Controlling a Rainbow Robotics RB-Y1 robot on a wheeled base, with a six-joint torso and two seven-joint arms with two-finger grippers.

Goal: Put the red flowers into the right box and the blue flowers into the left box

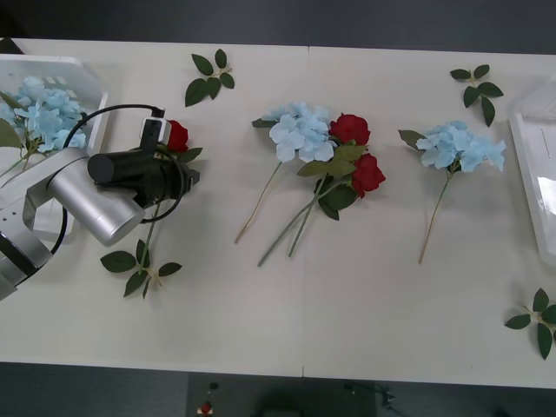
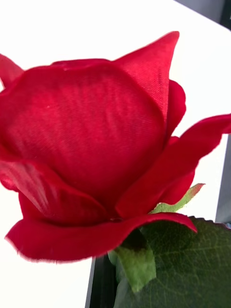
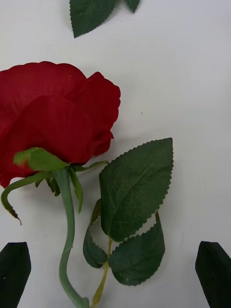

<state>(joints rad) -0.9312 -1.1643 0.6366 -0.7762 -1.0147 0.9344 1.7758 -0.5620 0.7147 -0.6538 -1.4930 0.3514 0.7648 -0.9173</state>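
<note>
My left gripper should grip the red flower by its slim green stem next, because the flower's petals spread wide and loose at the head.
A red flower lies on the table at the left, just right of the left box. My left gripper hovers over its stem, open, with one black finger on each side. The left box holds blue flowers. In the right wrist view another red flower sits very close, and my right gripper is shut on its stem, one dark finger beside the leaf. Two red flowers and a blue flower lie mid-table. Another blue flower lies near the right box.
Loose green leaf sprigs lie at the back, back right, front right and by the left arm. The table's front edge runs along the bottom of the front view.
</note>
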